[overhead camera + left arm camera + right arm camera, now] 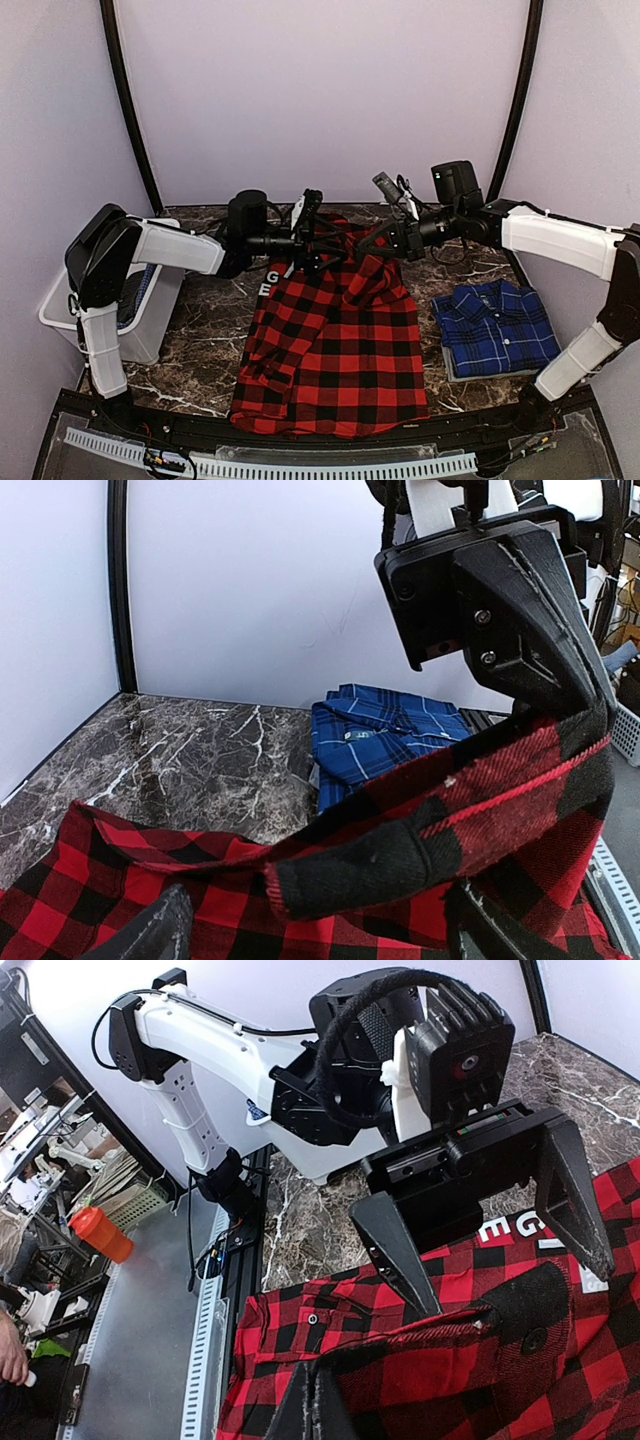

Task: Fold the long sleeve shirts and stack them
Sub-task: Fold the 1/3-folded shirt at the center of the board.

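The robot's left gripper should next grab the lifted sleeve of the checked shirt [362,350] by its free cuff end, opposite the right gripper, to fold the shirt.
The red-and-black checked shirt [335,350] lies spread on the middle of the marble table, with its far edge lifted. My right gripper [388,240] is shut on that raised edge; in the right wrist view its fingertips [315,1405] pinch the cloth. My left gripper [312,240] faces it with jaws wide apart, one finger [395,1250] on each side of the lifted red strip [420,850]. The blue-and-navy plaid shirt [497,325] lies folded at the right, and also shows in the left wrist view [385,735].
A white bin [150,310] stands at the table's left edge, by the left arm. White letters [275,280] show at the red shirt's far left. A grey sheet edge [452,370] pokes out under the blue shirt. Cables [460,255] lie behind the right arm.
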Tool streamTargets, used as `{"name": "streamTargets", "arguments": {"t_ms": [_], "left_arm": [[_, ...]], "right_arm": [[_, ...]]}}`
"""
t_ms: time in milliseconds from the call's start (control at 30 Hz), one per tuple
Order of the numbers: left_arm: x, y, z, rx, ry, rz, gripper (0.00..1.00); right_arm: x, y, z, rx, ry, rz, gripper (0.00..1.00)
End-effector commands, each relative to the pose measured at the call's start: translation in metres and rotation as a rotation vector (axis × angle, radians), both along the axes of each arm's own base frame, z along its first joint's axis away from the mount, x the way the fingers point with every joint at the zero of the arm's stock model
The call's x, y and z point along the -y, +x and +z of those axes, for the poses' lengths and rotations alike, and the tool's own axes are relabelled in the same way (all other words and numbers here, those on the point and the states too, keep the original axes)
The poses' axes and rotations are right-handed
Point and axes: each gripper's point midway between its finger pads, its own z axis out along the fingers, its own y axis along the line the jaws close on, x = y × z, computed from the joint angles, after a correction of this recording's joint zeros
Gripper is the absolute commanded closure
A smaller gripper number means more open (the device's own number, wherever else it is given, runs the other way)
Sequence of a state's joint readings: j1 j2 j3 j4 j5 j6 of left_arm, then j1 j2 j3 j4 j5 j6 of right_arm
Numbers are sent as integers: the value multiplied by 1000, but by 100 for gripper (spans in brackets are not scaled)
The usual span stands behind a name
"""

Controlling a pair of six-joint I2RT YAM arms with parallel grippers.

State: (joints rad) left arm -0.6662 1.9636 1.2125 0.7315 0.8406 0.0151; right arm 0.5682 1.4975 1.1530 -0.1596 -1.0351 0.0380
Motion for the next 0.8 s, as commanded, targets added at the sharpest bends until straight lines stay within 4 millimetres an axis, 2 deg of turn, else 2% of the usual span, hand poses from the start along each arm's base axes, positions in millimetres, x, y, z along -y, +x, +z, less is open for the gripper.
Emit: {"name": "streamTargets", "arguments": {"t_ms": [0, 167, 233, 433, 533, 600, 633, 767], "left_arm": [[5, -5, 18, 34, -33, -39, 14], [9, -13, 18, 23, -33, -65, 18], [10, -16, 18, 20, -32, -75, 23], [6, -17, 21, -11, -27, -47, 47], [-1, -20, 31, -15, -48, -10, 58], [-6, -21, 37, -13, -53, 14, 67], [-8, -22, 42, -15, -53, 25, 75], [-17, -28, 45, -54, -42, 50, 91]], "right_arm": [[2, 1, 13, 48, 20, -8, 100], [2, 6, 10, 53, 9, -32, 100], [3, 12, 8, 60, -4, -63, 100], [8, 30, 1, 86, -47, -166, 100], [12, 38, -4, 102, -74, -222, 100], [16, 47, -9, 108, -96, -275, 100], [18, 52, -11, 113, -106, -302, 100], [21, 61, -12, 120, -107, -355, 100]]}}
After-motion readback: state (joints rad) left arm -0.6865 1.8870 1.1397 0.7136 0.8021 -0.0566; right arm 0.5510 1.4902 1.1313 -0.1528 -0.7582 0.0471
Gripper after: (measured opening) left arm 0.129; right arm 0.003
